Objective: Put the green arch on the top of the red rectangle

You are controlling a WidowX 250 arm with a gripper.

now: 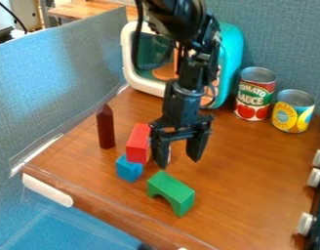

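Note:
I should grab the green arch (171, 190) with my gripper next, by its flat arched sides. Then I can put it on top of the red rectangle.
My gripper (178, 158) hangs near the middle of the camera view, fingers apart with nothing held between them. Just left of it is the red rectangle (138, 143), a block that appears to rest on or just behind a small blue block (129, 169); which of the two I cannot tell. The green arch (171, 190) lies on the wooden surface nearer the camera, below the gripper in the view and apart from it, with its curved opening facing the lower left. The gripper's left finger partly covers the area beside the red block.
A dark red pointed block (105, 127) stands upright at the left. Behind the arm is a teal and white toy microwave (231, 56). Two cans, one red (254, 95) and one yellow (293, 111), stand at the back right. Stove knobs (306, 223) line the right edge.

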